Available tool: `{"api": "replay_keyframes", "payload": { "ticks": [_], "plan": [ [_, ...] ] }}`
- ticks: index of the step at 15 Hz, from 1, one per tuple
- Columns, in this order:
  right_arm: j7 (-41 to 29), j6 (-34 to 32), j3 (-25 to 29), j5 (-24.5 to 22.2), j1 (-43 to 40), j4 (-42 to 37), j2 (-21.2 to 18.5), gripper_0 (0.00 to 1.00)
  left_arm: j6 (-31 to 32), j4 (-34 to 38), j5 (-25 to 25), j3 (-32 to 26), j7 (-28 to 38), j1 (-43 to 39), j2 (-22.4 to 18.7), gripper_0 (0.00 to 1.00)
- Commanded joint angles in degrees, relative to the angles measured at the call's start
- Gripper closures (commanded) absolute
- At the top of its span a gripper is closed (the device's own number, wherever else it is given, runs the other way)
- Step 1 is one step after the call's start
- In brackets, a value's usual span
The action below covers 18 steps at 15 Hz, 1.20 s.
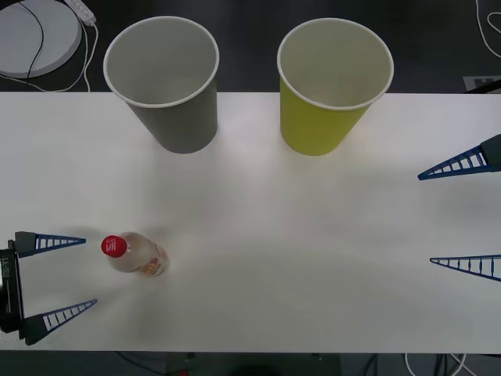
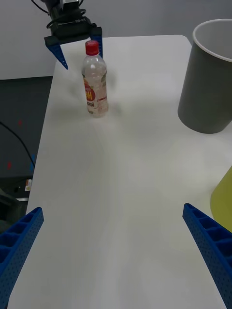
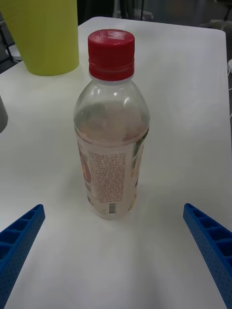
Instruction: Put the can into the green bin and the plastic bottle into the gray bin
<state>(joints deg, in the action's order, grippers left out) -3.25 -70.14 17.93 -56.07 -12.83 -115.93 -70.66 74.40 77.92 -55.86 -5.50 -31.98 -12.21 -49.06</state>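
Observation:
The plastic bottle needs to go into the gray bin [image 1: 166, 82]. My left gripper needs to grab the bottle by its labeled body [image 1: 147, 258] next.
The plastic bottle [image 1: 135, 256] stands upright near the table's front left, clear with a red cap and an orange-red label. My left gripper [image 1: 90, 271] is open just to its left, its blue fingers [image 3: 19, 236] a little short of the bottle [image 3: 111, 140] and not touching it. The gray bin [image 1: 166, 82] stands at the back left and the green bin [image 1: 330, 82] at the back, right of centre. My right gripper [image 1: 427, 219] is open at the table's right edge, far from the bottle [image 2: 95, 82]. The can is out of view.
A wide stretch of bare white table [image 1: 297, 251] lies between the bottle and the right gripper. Behind the table's far left corner sits a round white disc [image 1: 35, 35] with cables. The table's front edge runs just below the left gripper.

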Motion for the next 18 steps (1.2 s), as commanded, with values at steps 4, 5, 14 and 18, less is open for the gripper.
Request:
{"api": "replay_keyframes", "payload": {
  "ticks": [4,5,14,18],
  "plan": [
    [0.0,0.0,0.0,0.0,0.0,0.0,0.0,0.0,0.0,0.0,-1.4,0.0,0.3,1.7,4.1,0.0],
    [0.0,0.0,0.0,0.0,0.0,0.0,0.0,0.0,0.0,0.0,-1.5,0.0,0.3,1.9,4.7,0.0],
    [0.0,0.0,0.0,0.0,0.0,0.0,0.0,0.0,-0.3,0.2,-2.1,1.5,0.5,4.0,8.1,0.0],
    [0.0,0.0,0.0,0.0,0.0,0.0,0.0,0.0,-0.9,0.2,-2.0,2.5,0.6,4.8,8.6,0.0]
  ]
}}
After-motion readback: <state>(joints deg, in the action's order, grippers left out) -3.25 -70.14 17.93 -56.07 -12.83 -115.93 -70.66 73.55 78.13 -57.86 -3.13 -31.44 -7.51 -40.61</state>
